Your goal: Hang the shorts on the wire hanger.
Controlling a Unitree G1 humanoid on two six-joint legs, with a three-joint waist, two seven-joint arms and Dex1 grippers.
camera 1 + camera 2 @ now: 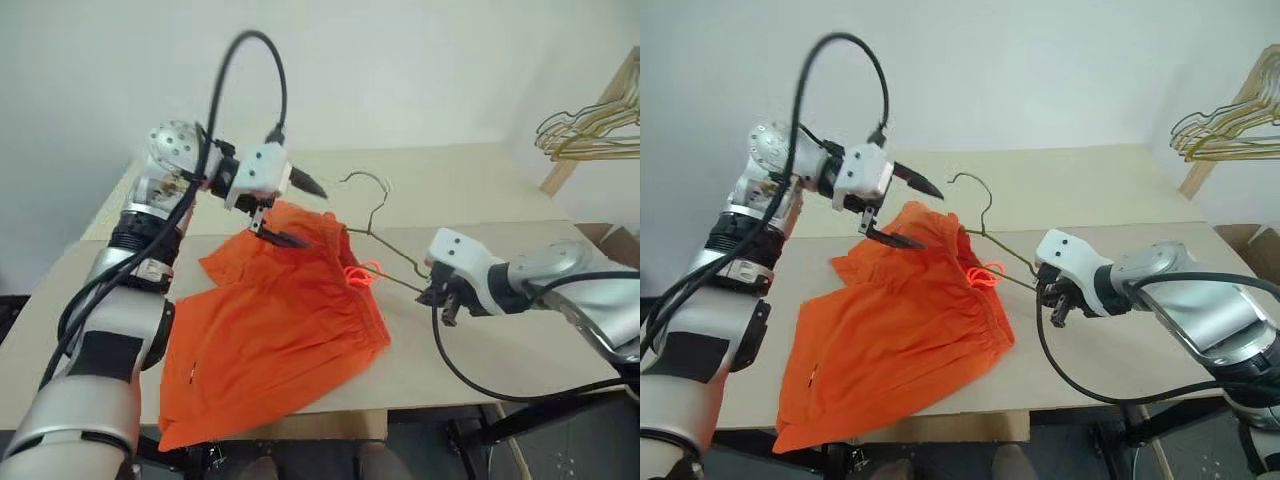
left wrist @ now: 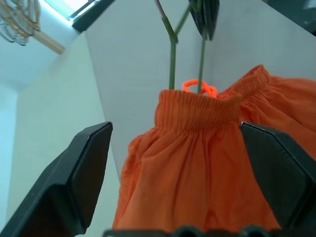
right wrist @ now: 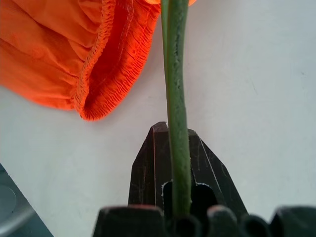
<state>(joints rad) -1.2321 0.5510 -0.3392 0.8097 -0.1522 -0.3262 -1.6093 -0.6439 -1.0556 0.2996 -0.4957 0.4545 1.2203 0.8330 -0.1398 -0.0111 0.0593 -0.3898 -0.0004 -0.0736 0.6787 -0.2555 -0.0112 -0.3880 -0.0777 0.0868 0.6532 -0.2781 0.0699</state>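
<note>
I need to grab their raised waistband corner (image 1: 322,226) with my left gripper next, to work the shorts (image 1: 270,320) onto the wire hanger.
The bright orange shorts (image 1: 270,320) lie spread on the table, waistband towards the right, with a small orange loop (image 1: 366,274) at the waistband. The thin wire hanger (image 1: 379,213) has one end tucked inside the waistband, and its hook points to the far side. My right gripper (image 1: 437,295) is shut on the hanger's right corner; in the right wrist view the wire (image 3: 177,98) runs up from between the fingers. My left gripper (image 1: 300,212) hangs open just above the far end of the shorts, holding nothing. The left wrist view shows the raised waistband (image 2: 197,111) between the open fingers.
A wooden rack with bunched gold and green hangers (image 1: 590,135) stands at the far right. A cardboard box (image 1: 615,240) sits beside the table's right end. The beige table (image 1: 480,190) reaches back to the wall; the shorts' near end hangs over its front edge (image 1: 420,402).
</note>
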